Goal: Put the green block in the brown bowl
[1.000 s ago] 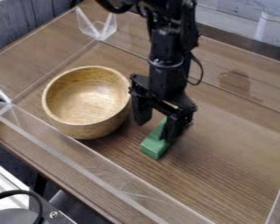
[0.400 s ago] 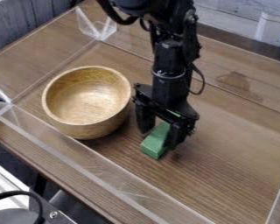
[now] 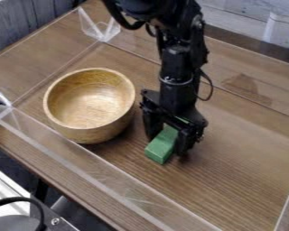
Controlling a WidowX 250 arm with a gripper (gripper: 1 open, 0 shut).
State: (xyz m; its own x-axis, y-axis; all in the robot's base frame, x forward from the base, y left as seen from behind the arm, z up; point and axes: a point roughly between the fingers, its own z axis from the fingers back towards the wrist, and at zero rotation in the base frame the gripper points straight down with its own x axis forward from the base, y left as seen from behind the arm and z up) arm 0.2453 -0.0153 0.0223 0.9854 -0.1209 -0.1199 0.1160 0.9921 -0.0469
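Observation:
My gripper picks up the green block (image 3: 164,145) by its long sides next, to put it in the brown bowl (image 3: 89,105).
The green block (image 3: 164,145) lies flat on the wooden table, just right of the brown bowl (image 3: 89,105). My gripper (image 3: 172,135) points straight down over the block's far end, open, with one black finger on each side of the block. The fingertips sit low, close to the table, and the block's near end sticks out toward the camera. The bowl is empty and stands upright a short way to the left of the gripper.
Clear acrylic walls (image 3: 62,176) border the table along the front, left side and back. A dark stain (image 3: 241,86) marks the wood to the right of the arm.
The gripper has sunk a little lower around the green block and stayed open. Block and bowl have not moved.

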